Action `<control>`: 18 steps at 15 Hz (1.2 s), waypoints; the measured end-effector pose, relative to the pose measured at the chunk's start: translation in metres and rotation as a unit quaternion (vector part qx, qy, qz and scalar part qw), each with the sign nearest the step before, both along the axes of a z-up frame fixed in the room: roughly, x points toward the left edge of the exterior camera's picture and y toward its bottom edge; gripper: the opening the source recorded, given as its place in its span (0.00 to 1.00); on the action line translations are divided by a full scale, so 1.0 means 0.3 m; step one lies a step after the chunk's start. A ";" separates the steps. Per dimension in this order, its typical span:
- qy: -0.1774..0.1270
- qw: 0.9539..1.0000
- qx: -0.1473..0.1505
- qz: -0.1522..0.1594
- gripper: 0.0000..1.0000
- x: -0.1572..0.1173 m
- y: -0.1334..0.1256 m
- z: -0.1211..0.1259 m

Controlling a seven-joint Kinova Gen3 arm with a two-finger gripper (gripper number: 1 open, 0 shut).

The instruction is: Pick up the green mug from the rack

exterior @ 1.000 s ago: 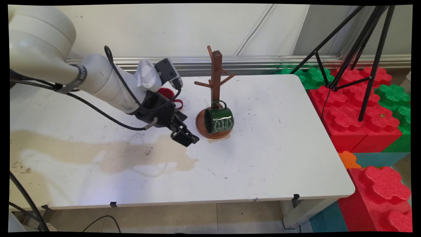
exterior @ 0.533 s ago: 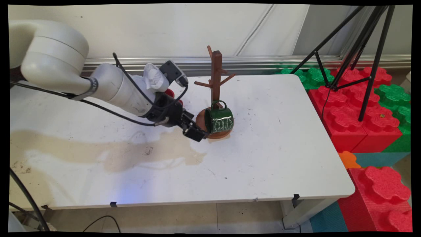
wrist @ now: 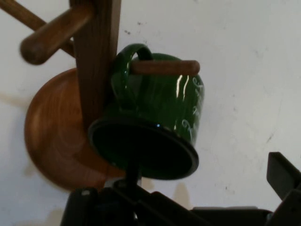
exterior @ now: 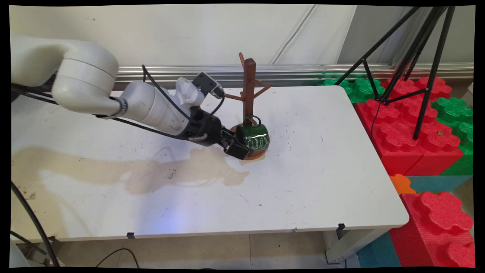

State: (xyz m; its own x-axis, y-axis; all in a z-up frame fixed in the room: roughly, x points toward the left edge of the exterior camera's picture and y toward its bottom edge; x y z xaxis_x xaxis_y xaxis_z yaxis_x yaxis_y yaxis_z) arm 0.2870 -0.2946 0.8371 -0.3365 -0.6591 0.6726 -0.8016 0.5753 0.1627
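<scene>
My gripper grabs the mug by its dark rim (wrist: 190, 157) next, to lift the green mug off the wooden peg (wrist: 169, 67).
A dark green enamel mug (exterior: 257, 137) with white lettering hangs by its handle on the lowest peg of a brown wooden mug tree (exterior: 249, 81). The mug's mouth faces left, and it rests just over the tree's round base (exterior: 258, 154). My gripper (exterior: 240, 149) is open right at that mouth, coming in low from the left. In the hand view the mug (wrist: 164, 106) fills the centre under its peg (wrist: 164, 67), beside the post (wrist: 96, 56). One finger (wrist: 131, 175) reaches to the dark rim and the other finger (wrist: 282, 174) stands well off to the right.
The arm's wide brownish shadow (exterior: 151, 170) falls across the table's left half, up to the tree's base. Beyond the table's right edge (exterior: 373, 151) stand red and green foam blocks (exterior: 409, 125) and a black tripod (exterior: 416, 57).
The arm has swung to the right and slightly up the picture, carrying the gripper from over the bare table left of the tree to the mug's mouth. The mug and tree have not moved.
</scene>
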 end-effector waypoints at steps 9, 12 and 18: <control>0.039 0.999 0.004 0.011 1.00 -0.047 -0.061 -0.093; 0.045 0.999 0.005 0.012 1.00 -0.055 -0.071 -0.111; 0.053 0.999 0.001 0.006 0.00 -0.063 -0.084 -0.140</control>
